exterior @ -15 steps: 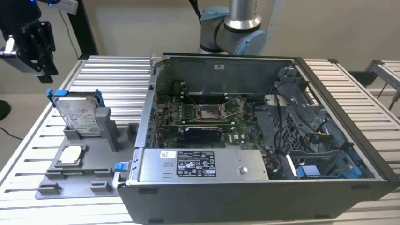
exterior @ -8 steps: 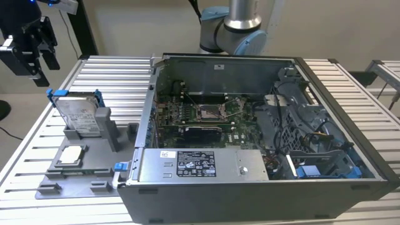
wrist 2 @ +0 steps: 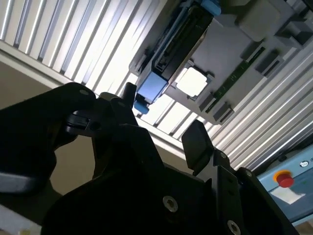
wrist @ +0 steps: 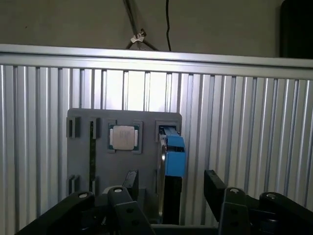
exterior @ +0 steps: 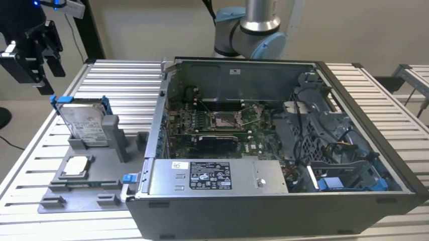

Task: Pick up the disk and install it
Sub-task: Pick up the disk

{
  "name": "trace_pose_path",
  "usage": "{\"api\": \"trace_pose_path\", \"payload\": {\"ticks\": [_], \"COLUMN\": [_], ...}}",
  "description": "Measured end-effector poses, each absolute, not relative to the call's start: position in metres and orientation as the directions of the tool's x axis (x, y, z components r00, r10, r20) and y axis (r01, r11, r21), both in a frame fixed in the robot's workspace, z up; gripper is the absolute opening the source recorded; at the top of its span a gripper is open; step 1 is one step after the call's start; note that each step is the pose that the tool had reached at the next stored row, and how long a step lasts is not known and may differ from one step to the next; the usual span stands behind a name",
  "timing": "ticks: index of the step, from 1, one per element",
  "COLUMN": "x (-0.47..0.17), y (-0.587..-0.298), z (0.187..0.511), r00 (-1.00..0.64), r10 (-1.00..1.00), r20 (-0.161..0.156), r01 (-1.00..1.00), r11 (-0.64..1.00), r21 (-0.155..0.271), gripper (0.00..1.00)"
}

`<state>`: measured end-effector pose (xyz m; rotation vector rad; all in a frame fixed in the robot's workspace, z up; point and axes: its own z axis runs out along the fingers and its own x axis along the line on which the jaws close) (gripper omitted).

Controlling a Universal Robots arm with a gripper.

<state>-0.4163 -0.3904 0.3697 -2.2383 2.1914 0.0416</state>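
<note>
I should next grab the disk with my gripper by its blue bracket's exposed top end (exterior: 66, 99), because the disk's lower end sits down in the grey holder's slot (exterior: 89, 144).
The disk (exterior: 85, 121) stands upright in a slot of the grey holder (exterior: 107, 145), silver-grey with a white label and a bright blue bracket around it. My black gripper (exterior: 48, 80) hangs open and empty in the air above the disk, towards the exterior view's left, and is not touching it. In the first wrist view the disk (wrist: 175, 155) is edge-on below and between the spread fingers of the gripper (wrist: 171, 181). In the second wrist view the disk (wrist 2: 150, 87) lies beyond the open gripper (wrist 2: 164, 117).
An open computer case (exterior: 375, 150) fills the exterior view's right, with a grey labelled box (exterior: 208, 175) at its front and a blue-trimmed bay (exterior: 342, 181). A small square chip (exterior: 77, 164) sits on the holder plate. The table (exterior: 27, 150) is slatted aluminium.
</note>
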Motion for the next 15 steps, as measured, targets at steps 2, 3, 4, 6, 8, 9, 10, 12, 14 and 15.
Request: {"api": "trace_pose_path", "payload": {"ticks": [2, 3, 4, 6, 8, 9, 10, 12, 14, 15], "x": [-0.416, -0.416, -0.416, -0.416, -0.416, -0.416, -0.416, -0.416, -0.416, -0.416], "y": [-0.39, -0.39, -0.39, -0.39, -0.389, -0.389, -0.389, -0.389, -0.389, -0.389], "z": [0.366, 0.364, 0.362, 0.359, 0.355, 0.353, 0.351, 0.348, 0.344, 0.342], "r00": [0.006, 0.0, -0.003, -0.004, -0.004, -0.004, -0.004, -0.004, -0.004, -0.004], "r10": [-1.0, -1.0, -1.0, -1.0, -1.0, -1.0, -1.0, -1.0, -1.0, -1.0], "r20": [-0.025, -0.025, -0.025, -0.025, -0.025, -0.025, -0.025, -0.025, -0.025, -0.025], "r01": [-1.0, -1.0, -1.0, -1.0, -1.0, -1.0, -1.0, -1.0, -1.0, -1.0], "r11": [-0.006, 0.0, 0.003, 0.003, 0.003, 0.003, 0.003, 0.003, 0.003, 0.003], "r21": [0.012, 0.012, 0.012, 0.012, 0.012, 0.012, 0.012, 0.012, 0.012, 0.012], "gripper": [1.0, 1.0, 1.0, 1.0, 1.0, 1.0, 1.0, 1.0, 1.0, 1.0]}}
